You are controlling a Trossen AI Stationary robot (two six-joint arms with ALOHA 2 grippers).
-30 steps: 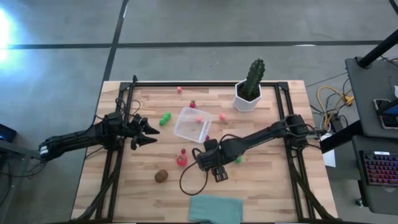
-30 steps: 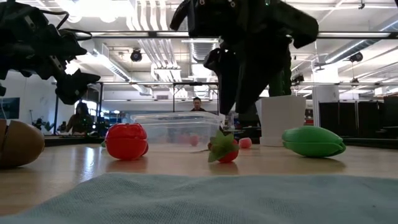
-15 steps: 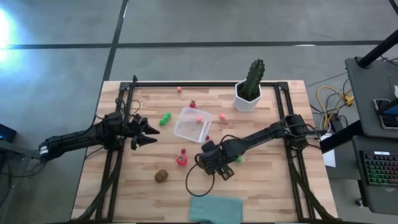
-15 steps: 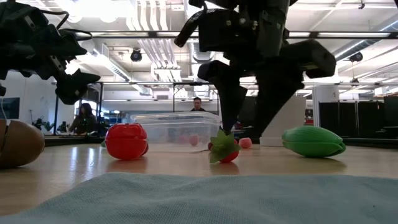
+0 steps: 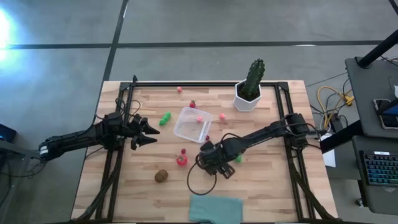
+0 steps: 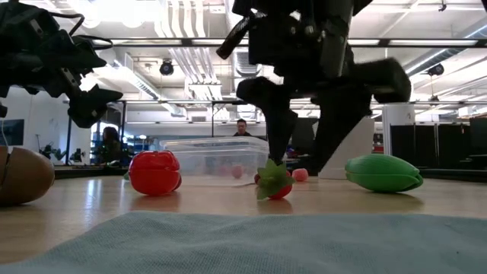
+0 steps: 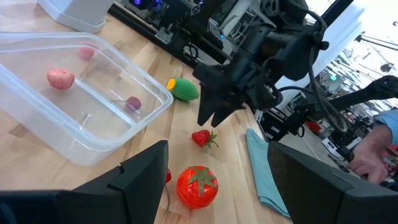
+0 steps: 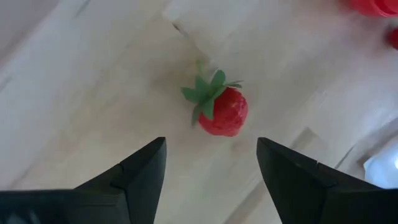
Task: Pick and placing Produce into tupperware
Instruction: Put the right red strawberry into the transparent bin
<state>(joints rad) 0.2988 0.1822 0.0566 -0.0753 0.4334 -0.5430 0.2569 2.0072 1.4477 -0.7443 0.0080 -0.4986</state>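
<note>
My right gripper grabs the strawberry by its red body (image 8: 225, 114) next, to place it into the clear tupperware.
My right gripper (image 5: 207, 154) (image 6: 297, 164) (image 8: 210, 148) is open and points down just above a small red strawberry (image 8: 222, 111) (image 6: 272, 181) (image 7: 202, 137), which lies on the wood near the tupperware; its fingers stand on either side without touching. The clear tupperware (image 5: 193, 123) (image 7: 74, 99) holds a pink piece (image 7: 60, 78) and a tiny one (image 7: 132, 102). A red tomato (image 5: 181, 160) (image 6: 154, 172), a brown kiwi (image 5: 161, 176) and two green pieces (image 5: 165, 118) (image 6: 383, 173) lie loose. My left gripper (image 5: 148, 133) hovers open to the left of the tupperware.
A cactus in a white pot (image 5: 250, 87) stands near the far right of the table. A teal cloth (image 5: 214, 208) lies at the near edge. Small pink and red pieces (image 5: 222, 116) (image 5: 180, 89) (image 5: 193, 104) sit beyond the tupperware. A cable loop (image 5: 199, 180) trails below the right gripper.
My right gripper has turned about its wrist above the strawberry and lowered slightly toward it. In the low view its two fingers now stand wide apart over the strawberry. The strawberry and other produce have stayed in place.
</note>
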